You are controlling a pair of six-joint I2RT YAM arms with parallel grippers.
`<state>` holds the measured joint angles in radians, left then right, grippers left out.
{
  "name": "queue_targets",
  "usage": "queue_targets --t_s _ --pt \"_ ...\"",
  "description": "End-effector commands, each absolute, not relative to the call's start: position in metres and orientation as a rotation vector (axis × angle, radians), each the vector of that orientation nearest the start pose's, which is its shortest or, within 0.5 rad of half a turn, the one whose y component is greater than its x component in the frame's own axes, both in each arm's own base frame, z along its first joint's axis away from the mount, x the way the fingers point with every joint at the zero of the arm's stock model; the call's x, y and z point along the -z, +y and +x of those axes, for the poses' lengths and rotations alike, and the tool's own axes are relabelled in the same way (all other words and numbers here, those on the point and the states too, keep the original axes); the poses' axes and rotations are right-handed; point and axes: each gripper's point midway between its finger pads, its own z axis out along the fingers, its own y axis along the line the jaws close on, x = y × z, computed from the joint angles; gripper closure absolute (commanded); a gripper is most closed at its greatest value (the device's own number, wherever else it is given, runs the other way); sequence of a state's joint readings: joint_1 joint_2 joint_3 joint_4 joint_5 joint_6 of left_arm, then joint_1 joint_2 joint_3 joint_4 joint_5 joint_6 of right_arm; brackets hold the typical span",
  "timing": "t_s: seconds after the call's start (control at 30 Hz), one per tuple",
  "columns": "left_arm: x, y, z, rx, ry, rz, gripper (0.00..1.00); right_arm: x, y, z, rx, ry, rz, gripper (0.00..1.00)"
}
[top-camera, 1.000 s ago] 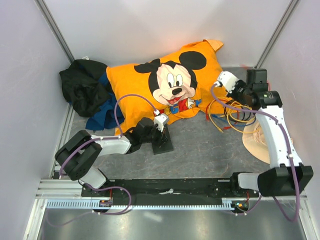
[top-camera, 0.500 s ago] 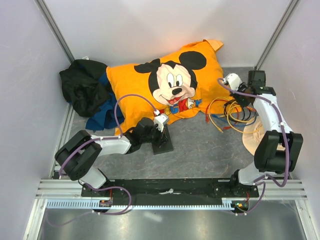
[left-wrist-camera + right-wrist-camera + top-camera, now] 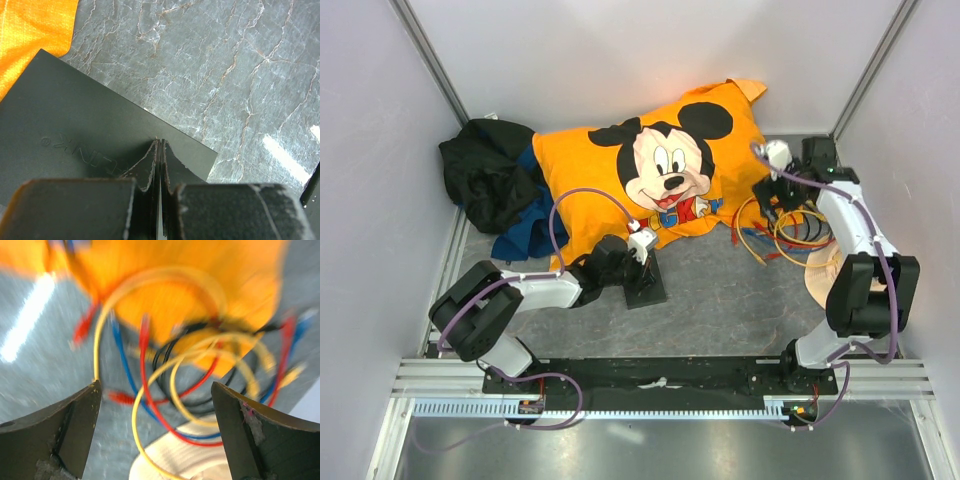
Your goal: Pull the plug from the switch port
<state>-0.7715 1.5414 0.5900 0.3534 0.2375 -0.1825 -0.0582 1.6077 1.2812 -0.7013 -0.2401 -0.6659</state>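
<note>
My left gripper would come up empty if I lifted it now, and the switch (image 3: 646, 284) (image 3: 90, 122) would stay on the floor. Its closed fingers only rest on the top of the switch.
The switch (image 3: 646, 284) is a flat dark box on the grey floor in front of the pillow. Its top (image 3: 75, 135) covers the lower left part of the left wrist view. My left gripper (image 3: 642, 262) (image 3: 160, 142) is shut, with nothing between the fingers, and its tips rest on the switch's top near one edge. The sockets and the plug are out of view. My right gripper (image 3: 770, 193) (image 3: 156, 387) hangs open over a loose heap of yellow, red, blue and black cables (image 3: 785, 225) (image 3: 190, 390), holding nothing. That view is blurred.
An orange Mickey Mouse pillow (image 3: 660, 165) lies at the back. Black cloth (image 3: 485, 180) and blue cloth (image 3: 525, 238) are heaped at the left. A pale woven hat (image 3: 823, 275) (image 3: 190, 460) lies under the cables at the right wall.
My right arm has folded back and swung its gripper down over the cable heap, and its jaws have opened. The left arm and the switch have not moved.
</note>
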Motion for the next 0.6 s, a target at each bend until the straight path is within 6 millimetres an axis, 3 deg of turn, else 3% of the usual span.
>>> queue_targets --t_s 0.0,0.07,0.1,0.2,0.23,0.3,0.37,0.4,0.43,0.47,0.5,0.57 --pt "-0.002 -0.268 0.205 0.699 2.295 0.944 0.98 -0.238 0.029 0.417 -0.216 2.165 -0.559 0.02" --pt "-0.015 -0.275 0.210 0.712 2.230 1.005 0.98 -0.264 0.033 0.428 -0.237 2.116 -0.475 0.02" --pt "-0.032 -0.283 0.217 0.723 2.176 1.014 0.98 -0.269 0.034 0.432 -0.244 2.114 -0.424 0.02" --pt "-0.063 -0.296 0.232 0.722 2.085 1.055 0.85 -0.277 0.025 0.442 -0.218 2.121 -0.232 0.02" --pt "-0.071 -0.296 0.233 0.720 2.074 1.065 0.72 -0.276 0.022 0.444 -0.202 2.130 -0.183 0.02" --pt "-0.092 -0.302 0.243 0.719 2.023 1.063 0.61 -0.273 0.019 0.445 -0.183 2.137 -0.155 0.02" --pt "-0.106 -0.300 0.244 0.727 2.014 1.077 0.41 -0.270 0.020 0.443 -0.183 2.147 -0.152 0.02" --pt "-0.124 -0.302 0.254 0.736 1.977 1.079 0.29 -0.269 0.019 0.443 -0.186 2.150 -0.147 0.02" --pt "-0.134 -0.302 0.256 0.739 1.949 1.102 0.01 -0.268 0.021 0.443 -0.190 2.152 -0.146 0.02" --pt "-0.144 -0.296 0.261 0.687 1.919 1.139 0.00 -0.269 0.025 0.442 -0.213 2.146 -0.158 0.02" --pt "-0.170 -0.294 0.279 0.642 1.863 1.110 0.00 -0.270 0.027 0.442 -0.225 2.141 -0.170 0.02" --pt "-0.202 -0.284 0.295 0.585 1.780 1.102 0.01 -0.271 0.037 0.443 -0.243 2.128 -0.181 0.02"
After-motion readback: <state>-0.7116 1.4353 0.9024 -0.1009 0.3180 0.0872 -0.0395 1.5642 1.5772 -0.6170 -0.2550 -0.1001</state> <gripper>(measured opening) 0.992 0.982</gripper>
